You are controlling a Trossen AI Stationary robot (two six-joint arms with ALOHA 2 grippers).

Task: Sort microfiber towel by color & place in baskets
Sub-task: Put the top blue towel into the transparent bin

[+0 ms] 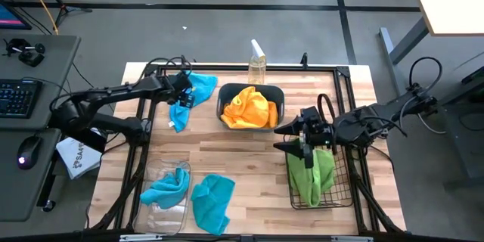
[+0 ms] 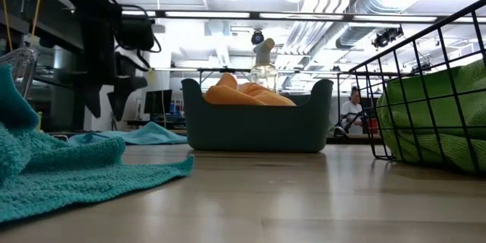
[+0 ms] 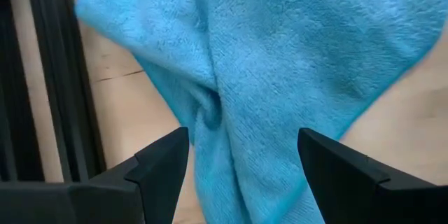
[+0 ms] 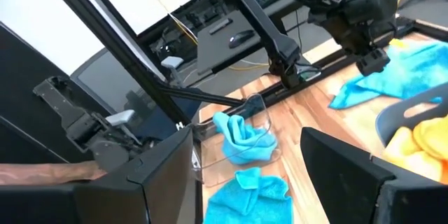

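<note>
Next, my left gripper picks up the blue towel by its raised fold (image 3: 225,136). Then I place the towel in the clear bin.
A blue towel (image 1: 198,89) (image 3: 280,56) lies bunched on the table's far left. My left gripper (image 1: 180,94) (image 3: 243,161) hangs open just above it, a finger on each side of a raised fold. My right gripper (image 1: 296,145) (image 4: 245,175) is open and holds nothing, above the far left corner of the black wire basket (image 1: 344,189), which holds a green towel (image 1: 310,170). The teal tub (image 1: 249,85) holds orange towels (image 1: 249,110). The clear bin (image 1: 155,212) holds a blue towel (image 1: 168,187). Another blue towel (image 1: 212,203) lies flat beside it.
A clear spray bottle (image 1: 257,64) stands at the far edge behind the tub. A black frame (image 1: 340,72) runs around the table top. Bare wood shows in the middle (image 1: 249,159) between the tub, the bin and the wire basket. A desk with a keyboard (image 1: 19,98) stands left of the table.
</note>
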